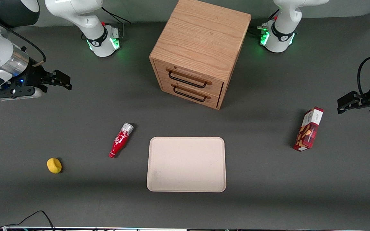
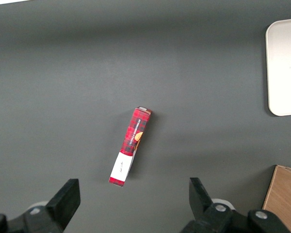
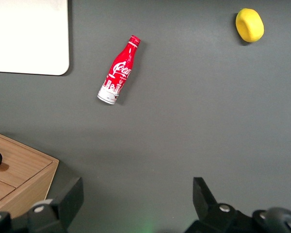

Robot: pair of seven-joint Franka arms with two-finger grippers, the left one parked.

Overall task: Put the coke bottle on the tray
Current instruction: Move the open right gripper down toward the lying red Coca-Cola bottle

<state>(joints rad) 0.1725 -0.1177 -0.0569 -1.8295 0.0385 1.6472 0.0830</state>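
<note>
My right gripper should next grab the coke bottle by its lettered body (image 1: pixel 121 139) to put the bottle on the tray (image 1: pixel 186 164).
The coke bottle (image 1: pixel 121 140) is a small red bottle with white lettering and a silver base. It lies on its side on the dark table, beside the tray (image 1: pixel 186 164), a large flat beige rectangle with a low rim. The bottle also shows in the right wrist view (image 3: pixel 119 71), as does a corner of the tray (image 3: pixel 34 43). My right gripper (image 1: pixel 63 80) hangs open and empty above the table at the working arm's end, farther from the front camera than the bottle and well apart from it. In the right wrist view the gripper (image 3: pixel 136 194) has bare table between its fingers.
A wooden two-drawer cabinet (image 1: pixel 198 51) stands farther from the front camera than the tray. A small yellow object (image 1: pixel 54 165) lies near the bottle, toward the working arm's end. A red snack box (image 1: pixel 308 129) lies toward the parked arm's end.
</note>
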